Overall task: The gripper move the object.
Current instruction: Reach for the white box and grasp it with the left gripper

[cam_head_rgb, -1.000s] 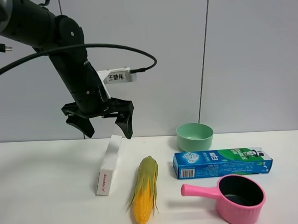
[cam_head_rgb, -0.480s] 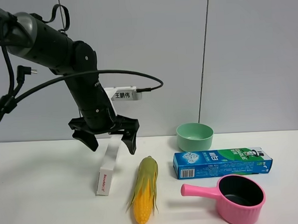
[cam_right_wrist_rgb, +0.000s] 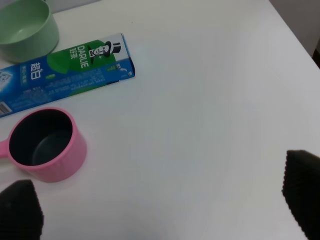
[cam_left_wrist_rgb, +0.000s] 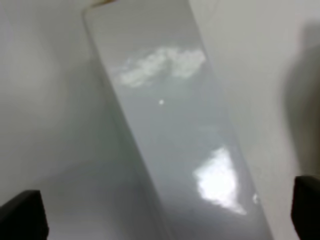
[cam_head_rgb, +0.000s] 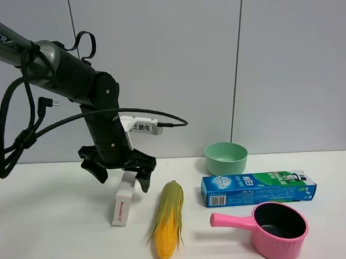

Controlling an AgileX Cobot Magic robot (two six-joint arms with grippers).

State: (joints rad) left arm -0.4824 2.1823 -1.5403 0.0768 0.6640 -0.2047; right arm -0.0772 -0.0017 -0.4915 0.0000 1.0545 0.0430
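I will next grab the white carton by the middle of its long sides with my left gripper, to move it toward the toothpaste box (cam_head_rgb: 258,188).
The white carton (cam_head_rgb: 124,203) with red print on its near end lies on the white table, left of the corn. My left gripper (cam_head_rgb: 121,176) is open and straddles the carton's far end, one finger on each side, low over it. In the left wrist view the carton's glossy white face (cam_left_wrist_rgb: 175,125) fills the frame between the two black fingertips (cam_left_wrist_rgb: 22,215), which stand wide apart. My right gripper (cam_right_wrist_rgb: 160,207) is open over bare table, away from the carton; it does not show in the exterior view.
An ear of corn (cam_head_rgb: 168,218) lies right of the carton. A blue-green toothpaste box (cam_head_rgb: 257,188), a green bowl (cam_head_rgb: 225,157) and a pink saucepan (cam_head_rgb: 271,227) stand on the right side; they also show in the right wrist view (cam_right_wrist_rgb: 65,72).
My left gripper has come down from above the carton and now straddles its far end, still open. The carton has not moved.
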